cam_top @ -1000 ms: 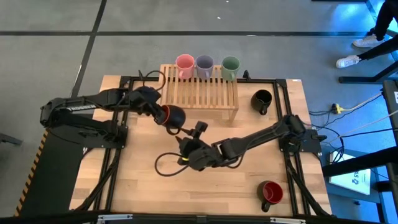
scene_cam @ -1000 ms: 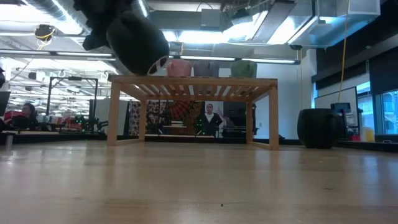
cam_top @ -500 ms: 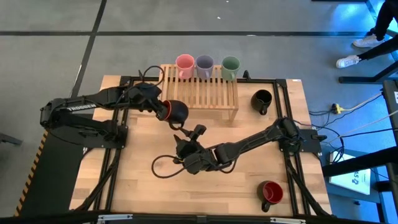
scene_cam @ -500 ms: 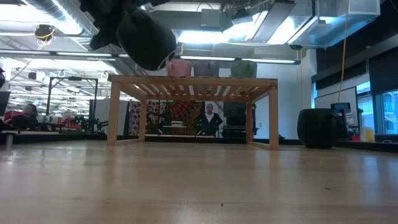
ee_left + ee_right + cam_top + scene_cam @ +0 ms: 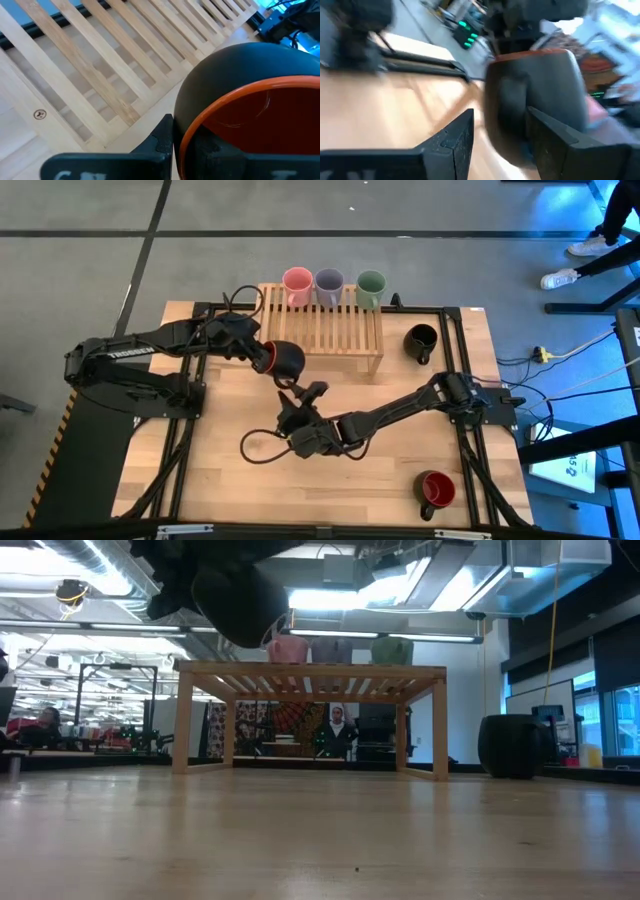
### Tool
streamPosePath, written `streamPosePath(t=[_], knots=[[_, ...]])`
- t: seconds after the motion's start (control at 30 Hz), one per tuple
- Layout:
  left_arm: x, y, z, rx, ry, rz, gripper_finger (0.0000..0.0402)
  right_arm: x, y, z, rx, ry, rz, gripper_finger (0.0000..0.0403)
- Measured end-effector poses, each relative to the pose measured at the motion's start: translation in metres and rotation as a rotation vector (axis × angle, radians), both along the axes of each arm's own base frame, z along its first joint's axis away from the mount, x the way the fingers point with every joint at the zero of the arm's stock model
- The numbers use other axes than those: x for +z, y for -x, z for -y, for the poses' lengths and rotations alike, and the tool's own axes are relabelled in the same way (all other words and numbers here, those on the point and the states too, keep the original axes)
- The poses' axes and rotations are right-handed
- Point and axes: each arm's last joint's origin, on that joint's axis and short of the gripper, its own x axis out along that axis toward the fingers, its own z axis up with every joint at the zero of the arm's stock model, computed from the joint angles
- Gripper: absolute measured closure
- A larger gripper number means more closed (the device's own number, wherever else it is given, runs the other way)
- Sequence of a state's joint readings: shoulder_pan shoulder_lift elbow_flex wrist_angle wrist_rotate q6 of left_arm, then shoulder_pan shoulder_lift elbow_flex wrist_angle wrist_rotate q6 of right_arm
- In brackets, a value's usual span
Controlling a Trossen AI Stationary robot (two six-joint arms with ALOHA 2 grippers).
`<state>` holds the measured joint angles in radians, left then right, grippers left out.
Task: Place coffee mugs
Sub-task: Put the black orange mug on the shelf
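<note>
The robot's right gripper should next stand the dark mug on the wooden slatted rack, so it should pick the mug up by its handle (image 5: 512,102).
A dark mug with an orange-red inside (image 5: 283,360) hangs on its side by the near left corner of the wooden slatted rack (image 5: 320,330), with my left gripper (image 5: 264,357) shut on it. In the low view the mug (image 5: 240,600) hangs above the rack's top. My right gripper (image 5: 303,392) stands open just on the near side of the mug and points at it. In the right wrist view the mug (image 5: 535,95) fills the space beyond the fingers. Pink (image 5: 297,280), lavender (image 5: 329,281) and green (image 5: 371,282) mugs stand along the rack's far edge. My left gripper holds the mug by its rim (image 5: 186,131), one finger (image 5: 162,137) outside the wall and the other inside. It comes from the table's left, slanting down. The mug is lifted clear, lying over with its mouth toward the gripper. My right gripper: whether it touches the mug I cannot tell.
An all-black mug (image 5: 421,340) stands on the table to the right of the rack. A dark mug with a red inside (image 5: 435,488) stands near the front right corner. A loop of the right arm's own black cable (image 5: 258,448) sticks out from its wrist, above the table.
My right gripper has gone toward the table's left edge and down, closer to the held mug, rolling as it went; it stays open. My left gripper has tipped a little, so the mug has shifted slightly toward the rack.
</note>
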<state>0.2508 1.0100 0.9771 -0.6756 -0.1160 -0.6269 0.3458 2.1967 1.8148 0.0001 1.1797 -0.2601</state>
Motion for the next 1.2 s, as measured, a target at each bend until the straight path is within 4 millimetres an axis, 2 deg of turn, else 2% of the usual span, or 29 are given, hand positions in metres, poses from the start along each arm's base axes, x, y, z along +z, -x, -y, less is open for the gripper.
streamPosePath(t=[0.23, 0.4, 0.5, 0.67, 0.77, 1.07, 1.2], knots=[[0.001, -0.001, 0.003, 0.003, 0.019, 0.017, 0.0385, 0.002, -0.004, 0.018, -0.076, 0.051, -0.024, 0.0242], [0.001, -0.002, 0.004, 0.009, 0.030, 0.021, 0.0385, 0.005, -0.005, 0.022, -0.106, 0.069, -0.019, 0.0250], [0.001, -0.001, 0.004, 0.015, 0.027, 0.025, 0.0385, 0.006, -0.006, 0.024, -0.101, 0.079, -0.028, 0.0279], [0.001, -0.001, 0.004, 0.015, 0.032, 0.019, 0.0385, 0.004, -0.007, 0.024, -0.064, 0.089, -0.062, 0.0356], [0.000, -0.001, 0.004, 0.012, 0.028, 0.011, 0.0376, 0.004, -0.008, 0.024, -0.051, 0.080, -0.055, 0.0357], [0.001, -0.001, 0.003, -0.003, -0.008, 0.009, 0.0314, 0.008, -0.008, 0.025, -0.043, 0.054, -0.015, 0.0357], [0.008, 0.007, 0.000, 0.012, -0.032, 0.041, 0.0301, 0.015, -0.003, 0.021, -0.025, 0.008, 0.025, 0.0357]])
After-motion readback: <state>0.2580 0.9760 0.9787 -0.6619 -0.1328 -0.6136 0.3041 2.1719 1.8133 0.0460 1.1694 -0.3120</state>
